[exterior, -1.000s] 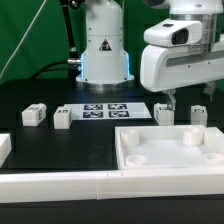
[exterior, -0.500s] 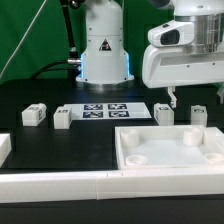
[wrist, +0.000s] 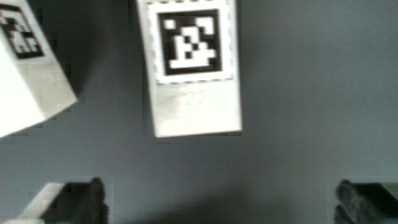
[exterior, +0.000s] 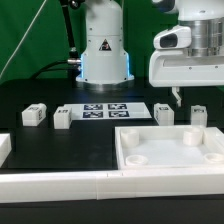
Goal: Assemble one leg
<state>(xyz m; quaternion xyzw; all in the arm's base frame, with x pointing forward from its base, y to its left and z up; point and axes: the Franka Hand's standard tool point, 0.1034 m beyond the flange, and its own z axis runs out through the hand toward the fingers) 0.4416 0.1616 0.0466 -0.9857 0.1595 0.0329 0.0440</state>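
Note:
My gripper should lower about 4 cm and move about 2 cm toward the white leg, and only then close on it. The leg lies ahead of my open fingers, so closing now would miss it.
Four small white legs with marker tags stand on the black table: two at the exterior view's left (exterior: 33, 115) (exterior: 62, 118) and two at the right (exterior: 165, 113) (exterior: 198, 113). My gripper (exterior: 190, 97) hovers above the right pair, open and empty. In the wrist view one leg (wrist: 192, 66) lies ahead of the open gripper (wrist: 221, 204), roughly between the lines of the two dark fingertips (wrist: 71, 200). A second leg (wrist: 27, 60) shows partly at the frame's edge. Nothing is between the jaws.
The marker board (exterior: 105, 109) lies in the middle, in front of the robot base (exterior: 104, 50). A large white tray-like part (exterior: 128, 148) with a raised rim sits in front of the right legs. A long white rail (exterior: 90, 186) runs along the near edge.
The gripper has moved toward the exterior view's right and slightly down, still open. The legs and the tray-like part have not moved.

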